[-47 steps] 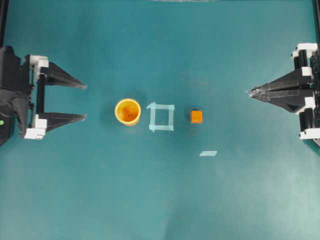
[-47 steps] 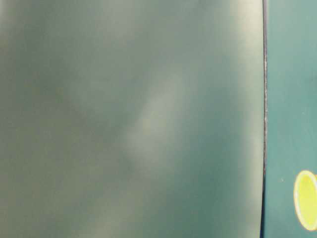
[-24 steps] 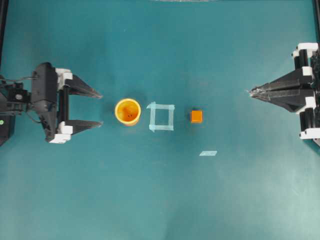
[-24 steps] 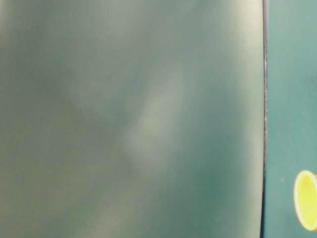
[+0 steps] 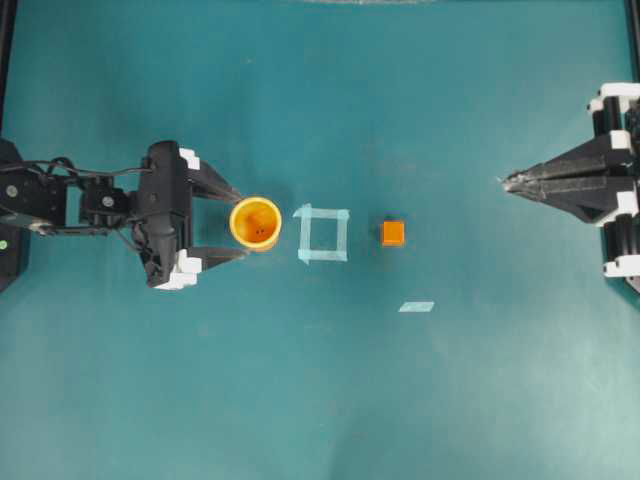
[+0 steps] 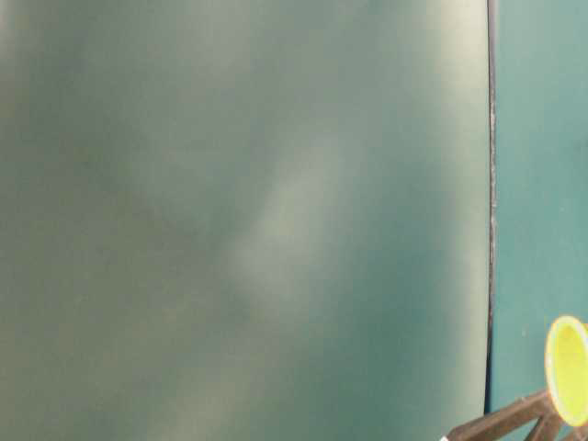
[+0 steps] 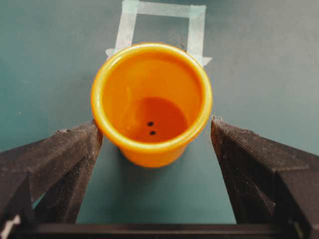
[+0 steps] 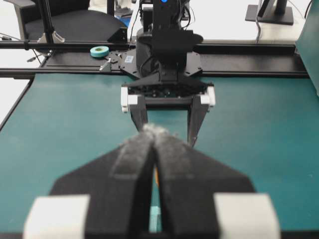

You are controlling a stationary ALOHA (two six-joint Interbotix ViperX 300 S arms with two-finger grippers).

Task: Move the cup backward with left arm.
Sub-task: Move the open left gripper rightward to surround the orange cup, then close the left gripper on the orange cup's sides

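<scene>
Next, my left gripper grabs the cup (image 7: 152,99) by its round body just below the cup's rim (image 7: 152,152), to move the cup backward.
The yellow-orange cup (image 5: 255,222) stands upright on the teal table, left of a tape square. My left gripper (image 5: 242,225) is open, and its two black fingertips reach either side of the cup's near half. In the left wrist view the cup (image 7: 152,99) sits just ahead of the open left gripper (image 7: 154,124). One finger (image 7: 70,154) is close against the rim; the other stands a little apart. The table-level view shows only the cup's rim (image 6: 568,370) and a finger (image 6: 505,424). My right gripper (image 5: 505,183) rests shut at the far right, holding nothing.
A light-blue tape square (image 5: 323,233) lies right of the cup, with a small orange cube (image 5: 393,233) beyond it. A loose tape strip (image 5: 416,307) lies nearer the front. A blurred green surface fills most of the table-level view.
My left arm has reached rightward from the table's left edge, and its open fingers now flank the cup. The cup, the cube and the right arm have not moved.
</scene>
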